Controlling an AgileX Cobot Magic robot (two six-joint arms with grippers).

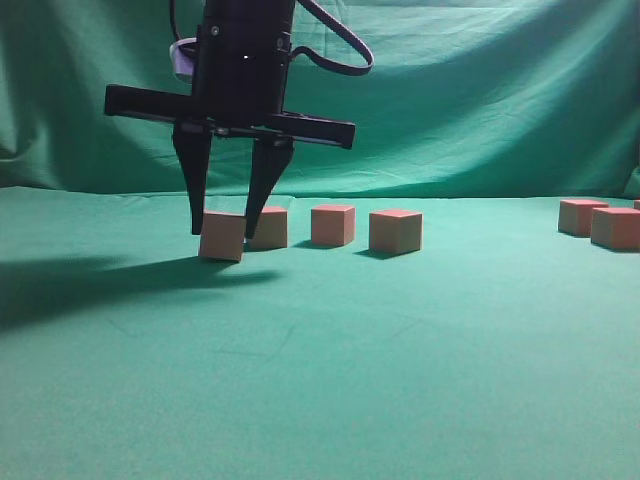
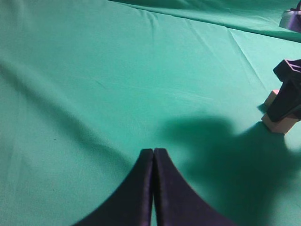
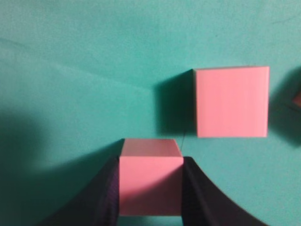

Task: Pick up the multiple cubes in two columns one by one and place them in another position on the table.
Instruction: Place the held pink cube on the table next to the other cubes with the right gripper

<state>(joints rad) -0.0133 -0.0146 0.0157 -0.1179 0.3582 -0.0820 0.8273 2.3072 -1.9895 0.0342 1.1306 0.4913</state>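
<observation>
My right gripper should open now, because the held cube's base (image 1: 221, 257) meets the teal cloth beside the second cube, and the held cube would stand there.
My right gripper (image 1: 224, 232) has reached to the left of the exterior view and is shut on a pink cube (image 1: 222, 236) at the level of the teal table (image 1: 330, 360). In the right wrist view the fingers (image 3: 150, 162) press both sides of this cube (image 3: 150, 186), and a second cube (image 3: 232, 101) lies just beyond it. Three more cubes stand in a row to its right (image 1: 268, 228) (image 1: 333, 224) (image 1: 395, 231). My left gripper (image 2: 154, 150) is shut and empty over bare cloth; it does not show in the exterior view.
Two cubes (image 1: 582, 216) (image 1: 615, 228) sit at the far right, with another cut off by the frame edge. A wrinkled green backdrop (image 1: 450, 110) hangs behind the table. The left wrist view shows the right gripper (image 2: 288, 96) and its cube (image 2: 281, 123) at its right edge.
</observation>
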